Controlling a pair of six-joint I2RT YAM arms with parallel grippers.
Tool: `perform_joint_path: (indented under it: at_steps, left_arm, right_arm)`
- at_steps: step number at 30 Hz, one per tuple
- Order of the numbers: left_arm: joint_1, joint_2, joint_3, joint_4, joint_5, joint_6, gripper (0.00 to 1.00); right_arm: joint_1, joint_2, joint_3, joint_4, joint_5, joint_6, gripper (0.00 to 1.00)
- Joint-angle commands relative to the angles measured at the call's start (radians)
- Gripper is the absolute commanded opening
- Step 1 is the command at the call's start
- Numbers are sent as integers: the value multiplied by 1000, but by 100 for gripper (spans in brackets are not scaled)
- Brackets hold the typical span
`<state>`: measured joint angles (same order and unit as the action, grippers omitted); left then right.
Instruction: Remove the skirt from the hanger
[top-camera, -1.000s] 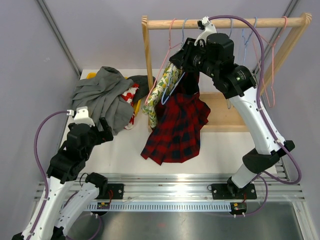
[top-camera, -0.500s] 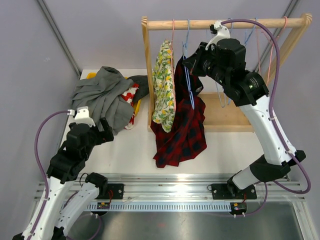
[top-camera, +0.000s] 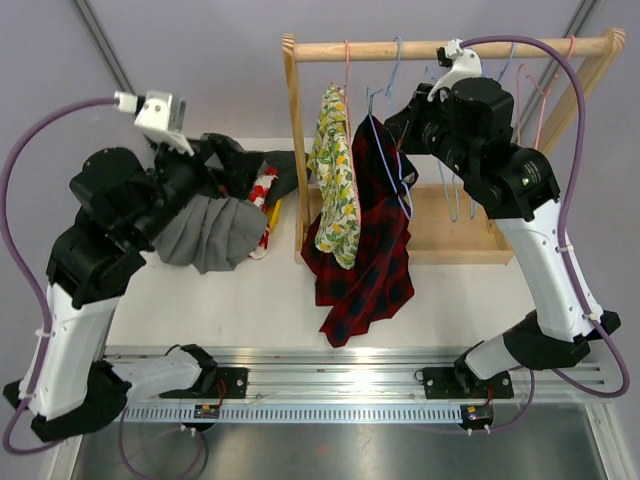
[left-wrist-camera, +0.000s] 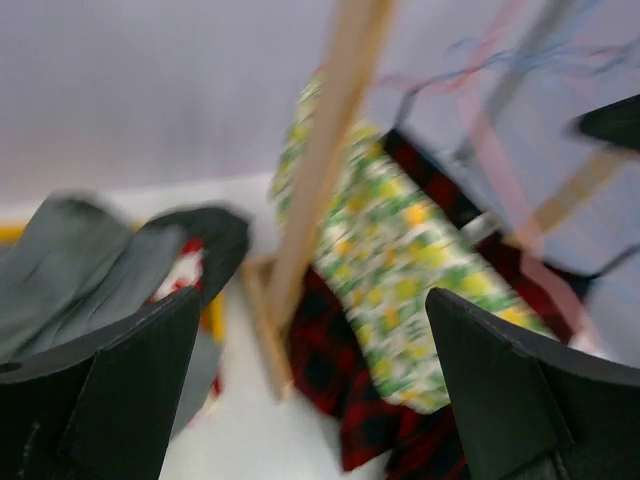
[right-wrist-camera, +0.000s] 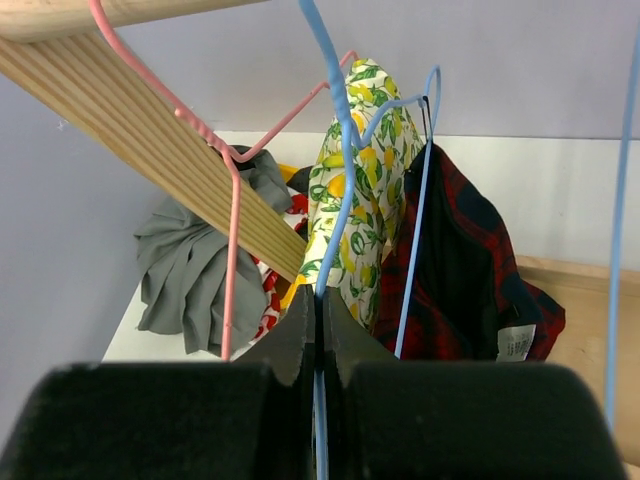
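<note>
The robot's left gripper will next take hold of the red plaid skirt (top-camera: 370, 250) at its top edge, just below the black loop (top-camera: 368, 124), so the skirt is free to slip off the hanger.
The red plaid skirt (top-camera: 370, 250) hangs from a blue wire hanger (top-camera: 392, 172) under the wooden rack rod (top-camera: 450, 46). My right gripper (top-camera: 402, 115) is shut on the blue hanger wire (right-wrist-camera: 337, 150) just below the rod. In the right wrist view the skirt (right-wrist-camera: 470, 270) hangs to the right of my right gripper (right-wrist-camera: 319, 300). My left gripper (top-camera: 235, 160) is open and empty, raised left of the rack. In the blurred left wrist view my left gripper (left-wrist-camera: 310, 300) faces the skirt (left-wrist-camera: 330, 370).
A lemon-print garment (top-camera: 335, 185) on a pink hanger (right-wrist-camera: 232, 230) hangs beside the skirt, touching it. The rack's left wooden post (top-camera: 297, 140) stands between my left gripper and the garments. A heap of grey cloth (top-camera: 205, 230) lies at the left. Several bare hangers (top-camera: 520, 90) hang at the right.
My left arm has risen from the table and swung up towards the rack. My right gripper has carried the hanger to the right, and the skirt now hangs straighter.
</note>
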<state>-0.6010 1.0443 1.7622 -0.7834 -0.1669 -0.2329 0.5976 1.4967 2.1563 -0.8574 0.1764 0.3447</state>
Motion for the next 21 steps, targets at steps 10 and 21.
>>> perform_joint_path:
  at_steps: [10, 21]
  left_arm:
    - [-462, 345, 211, 245, 305, 106, 99]
    - [-585, 401, -92, 473, 205, 60, 99]
  right_arm:
    - [7, -111, 70, 50, 104, -75, 0]
    - [7, -187, -9, 78, 121, -73, 0]
